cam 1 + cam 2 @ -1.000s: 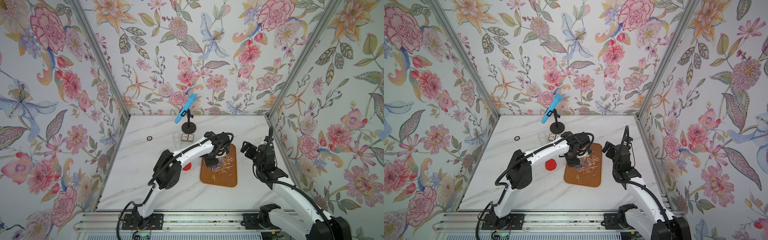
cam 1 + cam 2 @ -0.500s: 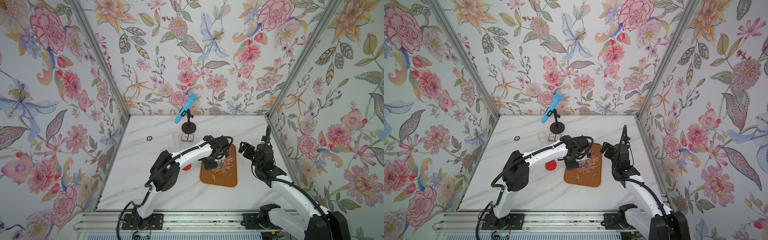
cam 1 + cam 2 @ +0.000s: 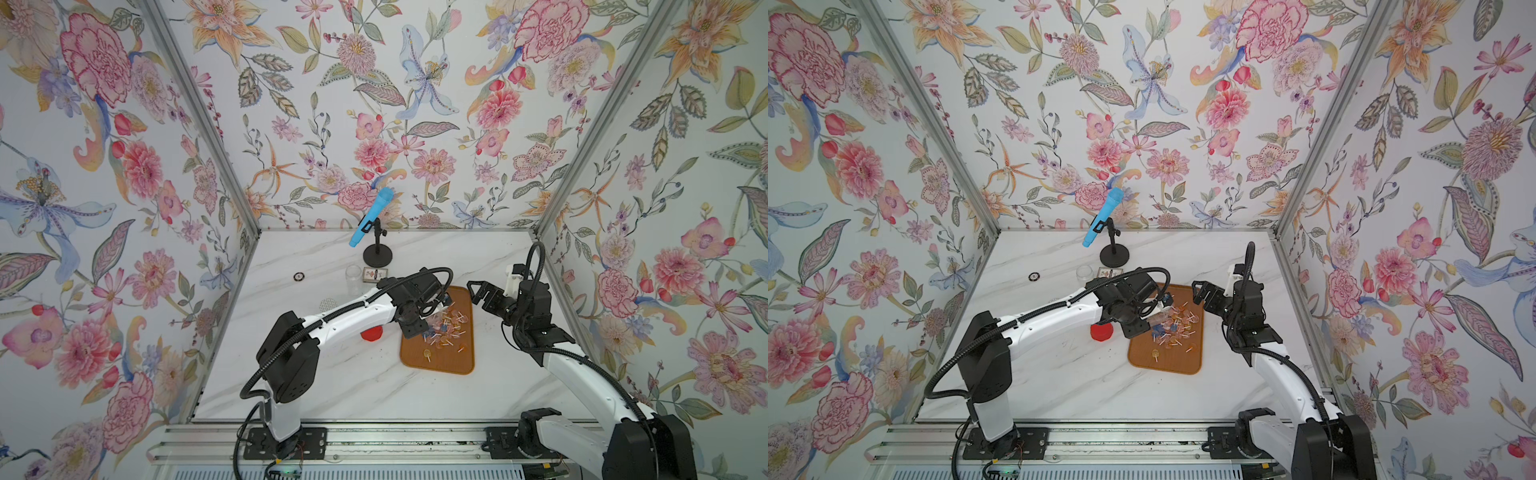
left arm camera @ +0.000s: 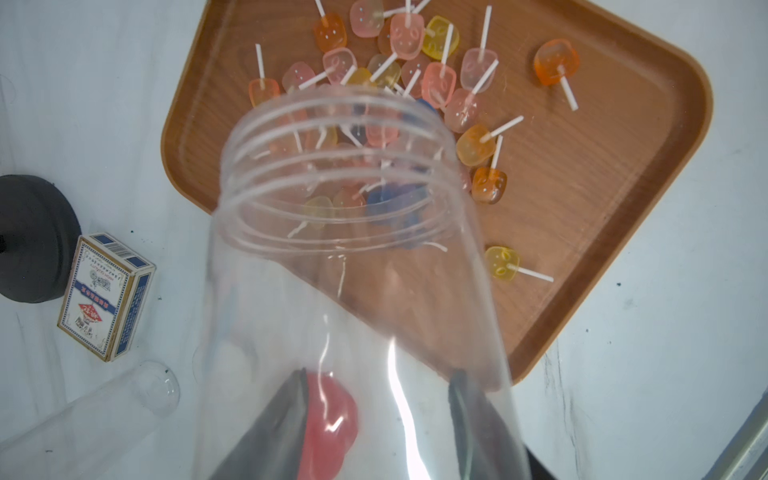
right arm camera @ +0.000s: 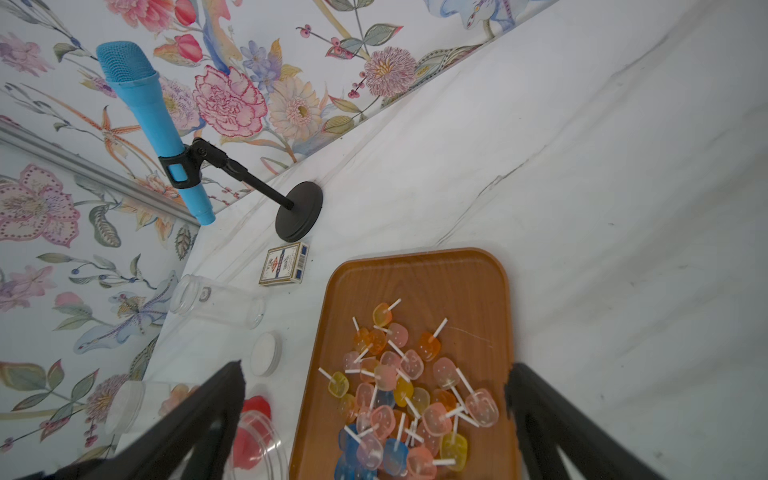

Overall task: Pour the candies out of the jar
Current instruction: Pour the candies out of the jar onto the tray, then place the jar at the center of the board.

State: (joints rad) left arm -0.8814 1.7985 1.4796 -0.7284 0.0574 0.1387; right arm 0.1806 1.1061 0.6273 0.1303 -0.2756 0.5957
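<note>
Next, my right gripper grabs the threaded opening end of the jar to set the emptied jar upright, leaving the jar's base free.
My left gripper (image 4: pixel 378 399) is shut on the clear plastic jar (image 4: pixel 353 291), which is tipped with its threaded mouth over the brown tray (image 4: pixel 602 166). The candies (image 4: pixel 415 62), orange, pink, yellow and blue lollipops, lie in a loose heap on the tray. The ones seen through the jar's wall seem to lie on the tray behind it. In both top views the jar (image 3: pixel 436 318) (image 3: pixel 1156 320) hangs over the tray's left edge above the candies (image 3: pixel 449 332) (image 3: pixel 1177 328). My right gripper (image 3: pixel 482 291) (image 5: pixel 374 374) hovers open over the tray's far right part, holding nothing.
A red lid (image 3: pixel 371 333) lies just left of the tray (image 3: pixel 436 361). Behind it are a white lid (image 3: pixel 328 302), a clear glass (image 3: pixel 353 277), a card box (image 3: pixel 375 274) and a blue microphone (image 3: pixel 371 216) on a black stand. Walls stand close on three sides.
My left gripper with the jar has shifted slightly left and toward the front over the tray. My right gripper has edged left, closer to the tray.
</note>
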